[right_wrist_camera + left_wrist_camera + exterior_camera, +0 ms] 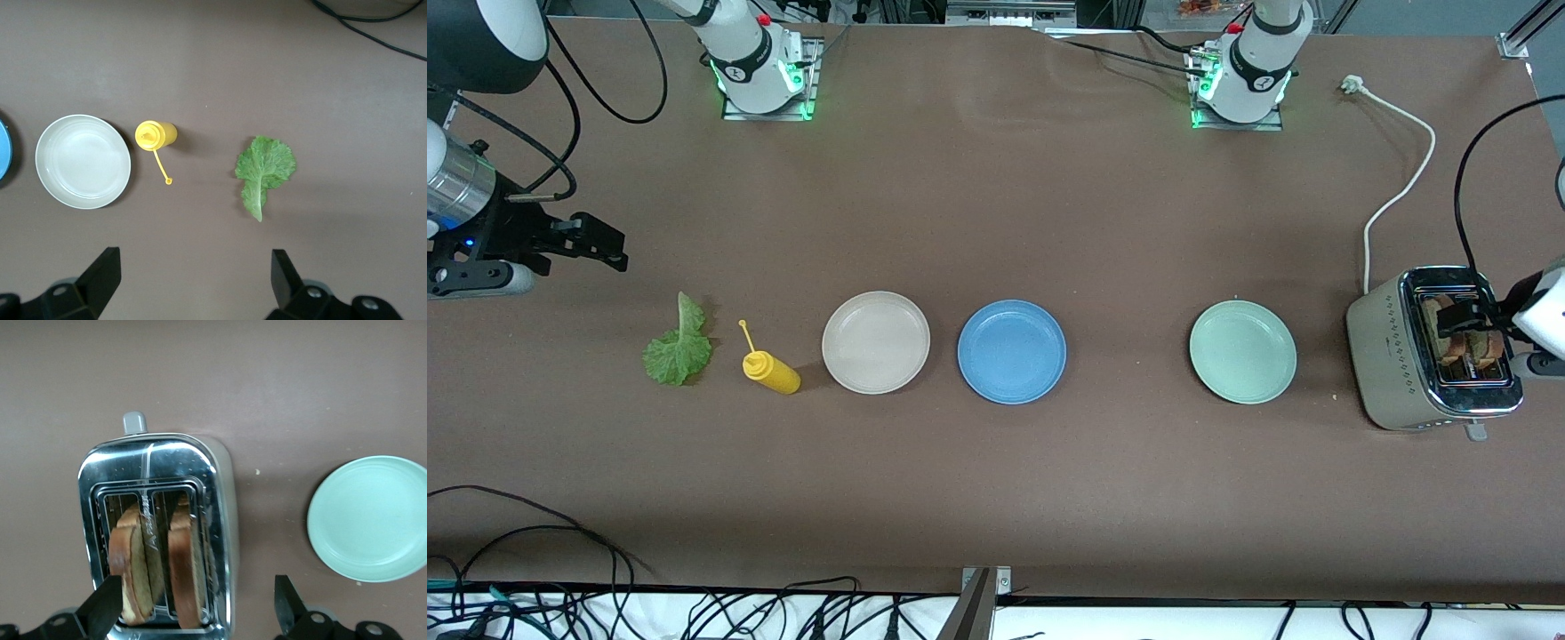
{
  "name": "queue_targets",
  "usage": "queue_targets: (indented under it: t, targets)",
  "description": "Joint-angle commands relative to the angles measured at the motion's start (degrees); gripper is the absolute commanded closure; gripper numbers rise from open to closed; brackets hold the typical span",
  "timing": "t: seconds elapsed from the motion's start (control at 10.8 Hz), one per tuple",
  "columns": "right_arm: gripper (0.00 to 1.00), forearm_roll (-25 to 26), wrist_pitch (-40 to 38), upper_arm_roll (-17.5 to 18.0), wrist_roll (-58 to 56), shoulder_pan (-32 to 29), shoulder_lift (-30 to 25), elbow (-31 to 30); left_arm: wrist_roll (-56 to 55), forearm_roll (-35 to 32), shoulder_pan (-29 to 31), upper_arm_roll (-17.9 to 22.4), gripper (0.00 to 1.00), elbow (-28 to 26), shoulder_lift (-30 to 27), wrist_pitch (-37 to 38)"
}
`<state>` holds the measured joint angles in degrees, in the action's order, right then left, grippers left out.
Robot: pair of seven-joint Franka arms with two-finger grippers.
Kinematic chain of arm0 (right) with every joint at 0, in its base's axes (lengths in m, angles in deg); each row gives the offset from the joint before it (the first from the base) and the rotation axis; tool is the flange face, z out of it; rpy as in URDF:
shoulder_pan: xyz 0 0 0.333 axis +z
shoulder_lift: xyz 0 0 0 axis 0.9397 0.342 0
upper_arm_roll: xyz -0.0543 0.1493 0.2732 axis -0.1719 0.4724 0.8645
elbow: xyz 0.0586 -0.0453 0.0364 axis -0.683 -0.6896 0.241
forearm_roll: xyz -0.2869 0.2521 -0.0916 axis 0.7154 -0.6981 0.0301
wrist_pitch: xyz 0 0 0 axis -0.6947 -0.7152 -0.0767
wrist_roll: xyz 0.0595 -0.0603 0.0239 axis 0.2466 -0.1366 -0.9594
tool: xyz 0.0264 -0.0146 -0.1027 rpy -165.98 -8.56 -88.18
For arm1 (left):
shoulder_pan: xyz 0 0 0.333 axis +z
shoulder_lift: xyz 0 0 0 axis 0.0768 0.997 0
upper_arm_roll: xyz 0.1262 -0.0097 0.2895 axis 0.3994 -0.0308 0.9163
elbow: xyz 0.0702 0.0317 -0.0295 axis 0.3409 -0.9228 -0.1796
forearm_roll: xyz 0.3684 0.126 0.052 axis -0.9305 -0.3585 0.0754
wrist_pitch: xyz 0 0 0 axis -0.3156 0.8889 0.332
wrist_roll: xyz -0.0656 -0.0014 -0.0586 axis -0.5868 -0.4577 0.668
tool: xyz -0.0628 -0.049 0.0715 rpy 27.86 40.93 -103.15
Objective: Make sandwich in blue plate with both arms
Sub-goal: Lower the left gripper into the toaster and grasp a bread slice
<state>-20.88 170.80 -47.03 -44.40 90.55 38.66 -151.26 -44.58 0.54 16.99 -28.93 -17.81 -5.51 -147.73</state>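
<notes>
I will make the sandwich on the blue plate (pixel 1011 351), so my left gripper will next grab the bread slice by its crust edge standing out of the toaster's slot (pixel 1441 332).
The blue plate (pixel 1011 351) lies bare at the middle of the table. Two brown bread slices (pixel 1463 342) stand upright in the toaster's slots, one per slot (pixel 130 567) (pixel 185 570). My left gripper (pixel 1485 320) hangs open over the toaster (pixel 198 599), its fingers spread wider than both slices and touching neither. A crinkly green lettuce leaf (pixel 679 348) lies flat toward the right arm's end (pixel 265 168). My right gripper (pixel 600 242) hovers open over bare table beside the leaf (pixel 193 273), holding nothing.
A silver toaster (pixel 1387 356) stands at the left arm's end, its white cord (pixel 1400 178) trailing toward the bases. A pale green plate (pixel 1242 351), a beige plate (pixel 876 342) and a yellow squeeze bottle (pixel 771 371) lie in the blue plate's row. Black cables lie along the front edge.
</notes>
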Motion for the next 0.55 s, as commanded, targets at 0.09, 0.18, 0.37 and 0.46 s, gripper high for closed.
queue_targets:
  t: [0.09,0.18,0.37,0.46]
  targets:
    - [0.0,-0.8,-0.8,0.4,0.4,0.1,-1.1,-0.7,1.1,-1.1,1.6,-0.4,0.1,-0.1,4.1,-1.8]
    - [0.0,-0.8,-0.8,0.4,0.3,0.1,-1.1,-0.7,1.1,-1.1,1.6,-0.4,0.11,-1.0,4.0,-1.8]
    - [0.0,-0.8,-0.7,0.4,0.3,0.1,-1.0,-0.7,0.9,-1.9,1.9,-0.3,0.19,-1.9,4.9,-1.7]
    - [0.0,-0.8,-0.5,0.4,0.3,0.1,-0.8,-0.8,0.9,-3.2,2.0,-0.3,0.34,-2.6,5.0,-1.7]
